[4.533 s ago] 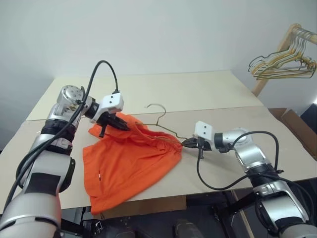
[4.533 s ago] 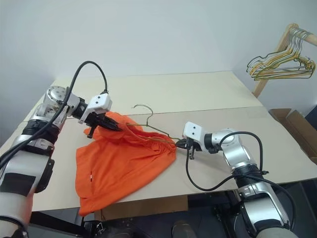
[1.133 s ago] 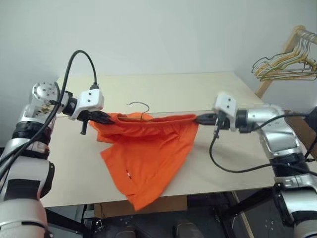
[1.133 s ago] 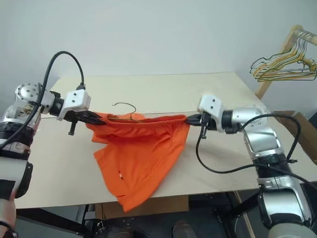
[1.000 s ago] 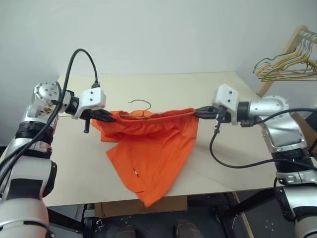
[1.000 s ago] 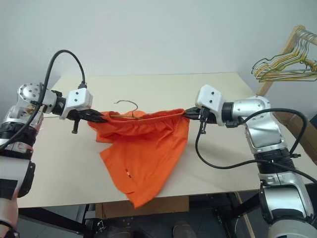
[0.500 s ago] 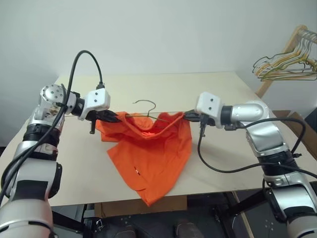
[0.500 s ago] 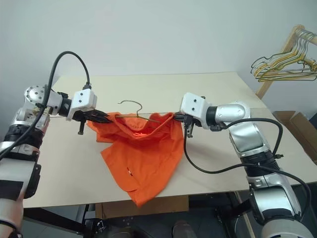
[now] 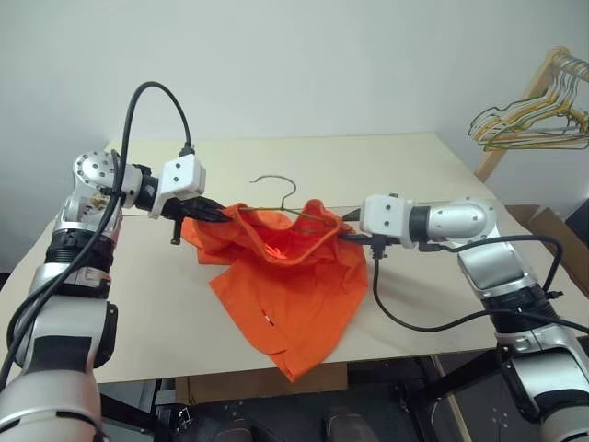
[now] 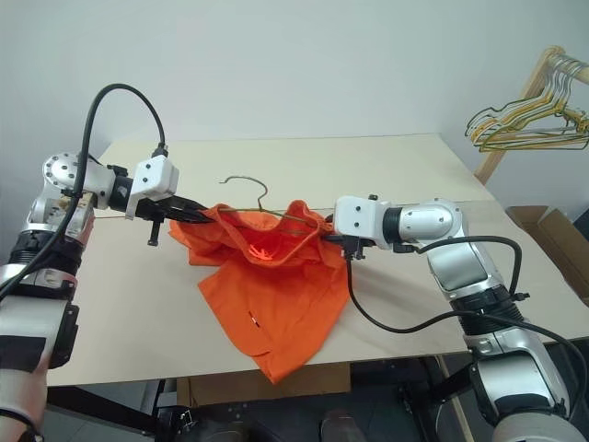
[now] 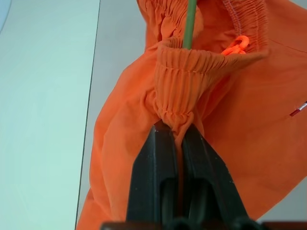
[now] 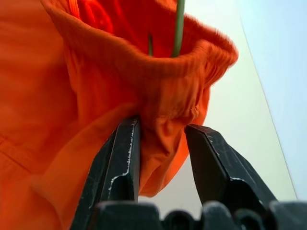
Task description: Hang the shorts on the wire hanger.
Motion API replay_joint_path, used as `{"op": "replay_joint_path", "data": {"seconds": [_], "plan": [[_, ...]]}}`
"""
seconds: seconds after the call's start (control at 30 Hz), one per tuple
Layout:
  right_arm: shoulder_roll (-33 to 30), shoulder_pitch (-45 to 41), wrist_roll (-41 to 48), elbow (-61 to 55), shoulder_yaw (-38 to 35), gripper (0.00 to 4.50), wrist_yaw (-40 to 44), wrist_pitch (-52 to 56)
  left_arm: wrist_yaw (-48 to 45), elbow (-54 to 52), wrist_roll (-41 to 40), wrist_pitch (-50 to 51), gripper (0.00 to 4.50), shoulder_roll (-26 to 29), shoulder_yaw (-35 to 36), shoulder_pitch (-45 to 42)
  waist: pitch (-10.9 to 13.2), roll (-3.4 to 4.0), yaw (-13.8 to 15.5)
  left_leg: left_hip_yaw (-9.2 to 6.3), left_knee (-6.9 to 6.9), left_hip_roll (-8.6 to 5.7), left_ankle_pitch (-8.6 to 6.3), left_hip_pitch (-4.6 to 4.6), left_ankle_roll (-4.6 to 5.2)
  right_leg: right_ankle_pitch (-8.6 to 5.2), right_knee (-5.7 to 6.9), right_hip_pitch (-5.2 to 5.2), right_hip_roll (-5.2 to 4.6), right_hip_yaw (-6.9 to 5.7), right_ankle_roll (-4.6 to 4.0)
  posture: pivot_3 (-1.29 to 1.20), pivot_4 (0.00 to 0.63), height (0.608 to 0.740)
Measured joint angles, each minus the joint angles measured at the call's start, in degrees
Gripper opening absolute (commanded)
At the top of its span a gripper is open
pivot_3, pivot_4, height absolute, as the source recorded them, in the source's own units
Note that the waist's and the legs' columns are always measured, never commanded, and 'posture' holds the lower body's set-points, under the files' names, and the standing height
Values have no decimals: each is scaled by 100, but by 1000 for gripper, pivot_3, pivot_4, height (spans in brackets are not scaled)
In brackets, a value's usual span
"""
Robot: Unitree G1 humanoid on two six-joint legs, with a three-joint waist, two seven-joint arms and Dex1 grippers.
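The waistband [image 9: 293,253] hangs loose, and its end is bunched up in a fold. My right gripper should pick up the shorts next by that bunched waistband end [image 9: 342,231].
The bright orange shorts [image 9: 287,276] hang off the front of the table, their gathered waistband bunched and slack between my two grippers. The thin wire hanger [image 9: 278,182] runs inside the waistband, and its hook pokes out above the fabric; its wire also shows in the wrist views [image 11: 189,24] [image 12: 178,24]. My left gripper [image 11: 173,125] is shut on the waistband's left end [image 9: 216,214]. My right gripper [image 12: 161,125] stands open at the right end [image 9: 348,230], with a fold of waistband still lying loosely between its fingers [image 12: 125,158].
The beige table [image 9: 414,175] extends behind and to the right of the shorts. A bunch of coloured wire hangers [image 9: 529,124] hangs on a wooden rack at the far right. A cardboard box [image 9: 552,230] sits below it.
My two hands have come closer together, so the stretched waistband has gone slack and bunched up. The right gripper's fingers have parted from their shut grip on the waistband.
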Motion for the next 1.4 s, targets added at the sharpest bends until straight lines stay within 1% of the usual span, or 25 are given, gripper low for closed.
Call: {"op": "replay_joint_path", "data": {"seconds": [0.2,0.4,0.53,0.73,0.83,0.93,0.97,1.1,1.17,1.2,1.27,1.4], "plan": [[-5,2,580,213,-89,1685,520,-39,-163,-178,-37,-7,0,-21,4,156,0,0,-11,-3,1,0,0,0,0,0,0,2,0,-1,0,-92,0,740],[51,-5,1138,230,-180,1685,1017,453,-211,-319,-50,-18,0,-122,4,156,0,0,-10,-5,1,0,0,2,0,0,1,5,0,-2,0,-94,0,740],[133,-34,1229,230,-165,1685,1101,777,-213,-387,-157,-4,0,-210,17,174,0,0,-13,-5,1,1,0,2,0,0,4,5,0,-2,0,-94,0,740],[336,-170,1178,258,-108,1685,960,1302,-259,-516,-225,100,0,-209,78,247,0,0,-15,-7,1,0,0,2,0,0,11,5,1,-3,-1,-91,0,740],[359,-291,1255,284,-111,1110,965,1778,-198,-515,-208,18,0,-193,78,313,0,0,-5,-9,1,0,0,2,0,0,12,6,0,-5,-1,-94,0,740],[358,-297,1354,277,-123,125,994,2088,-121,-508,-209,-4,0,-194,78,337,0,0,3,-9,3,-2,0,-1,0,0,12,6,-1,-6,-1,-97,0,740],[356,-297,1354,262,-123,52,996,2107,-95,-506,-209,-4,0,-198,78,338,0,0,1,-9,3,-2,0,0,0,0,12,5,-2,-6,-1,-97,0,740],[330,-296,1351,212,-126,52,979,2177,-21,-447,-210,-7,0,-234,80,337,0,0,-10,-9,3,-1,0,1,0,0,10,5,-1,-6,-1,-100,0,740],[330,-291,1352,205,-127,0,949,2192,8,-340,-221,-16,553,-273,99,333,0,0,-12,-9,3,-1,0,1,0,0,10,5,0,-7,0,-101,0,740],[329,-282,1353,200,-129,0,935,2206,17,-278,-243,-23,695,-299,141,329,0,0,-12,-9,3,-1,0,1,0,0,10,5,0,-7,-1,-101,0,740],[316,-228,1356,172,-145,0,888,2261,10,-84,-299,-31,1300,-315,260,296,0,0,-14,-9,3,-1,0,0,0,0,10,5,0,-7,0,-105,0,740],[176,-188,1478,29,-290,0,854,2516,115,328,-312,-240,2657,-267,385,165,0,0,-7,-10,3,-2,0,-2,0,0,10,4,-1,-8,-1,-112,0,740]]}}
